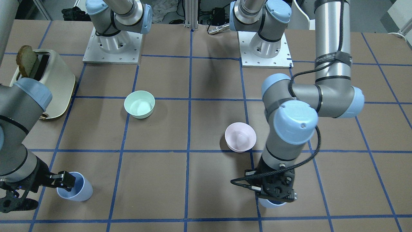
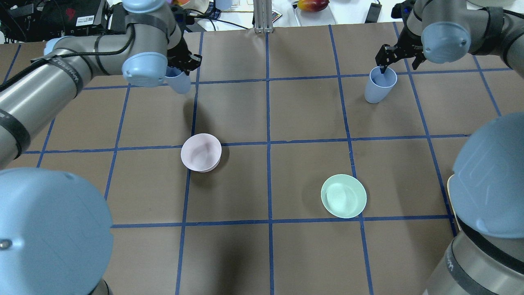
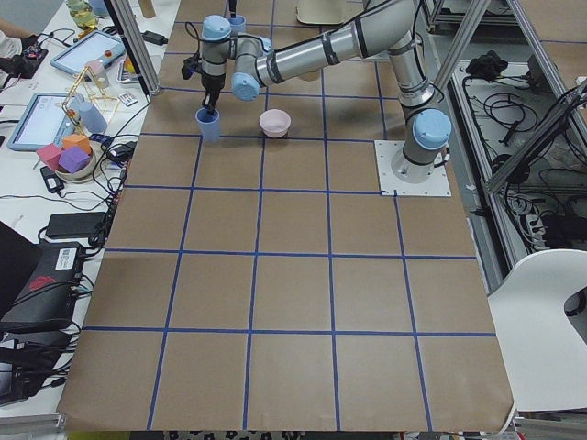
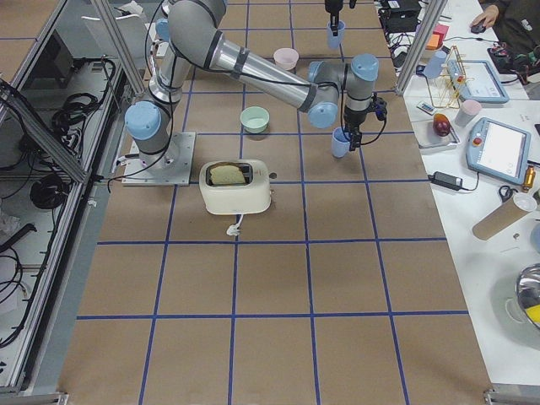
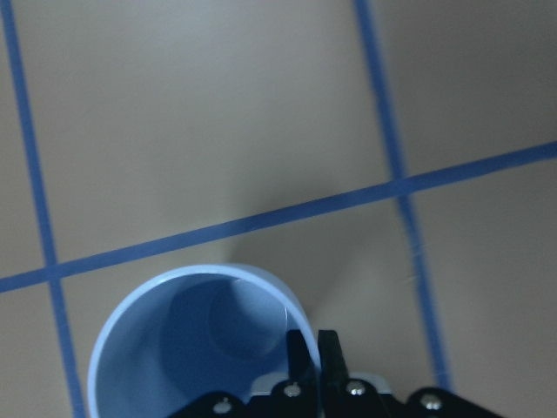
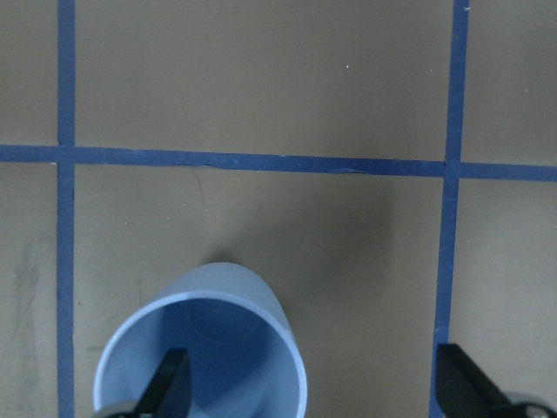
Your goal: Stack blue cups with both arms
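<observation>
My right gripper takes hold of the upright blue cup by its rim (image 1: 81,179) next, to stack it with the other blue cup (image 1: 271,203).
Two blue cups are far apart near the operators' side of the table. My left gripper (image 5: 305,348) is shut on the rim of one blue cup (image 5: 191,348), one finger inside and one outside. It also shows in the overhead view (image 2: 179,82), tilted under the left gripper (image 2: 183,61). This cup is held up off the table. My right gripper (image 6: 313,396) is open, with one finger (image 6: 170,387) inside the other blue cup (image 6: 204,348) and the other finger well outside it. That cup (image 2: 380,85) stands upright on the table.
A pale pink bowl (image 2: 200,152) sits left of centre and a mint-green bowl (image 2: 343,196) right of centre, between the cups and my bases. A cream toaster (image 1: 51,83) with a slice of toast stands by my right arm.
</observation>
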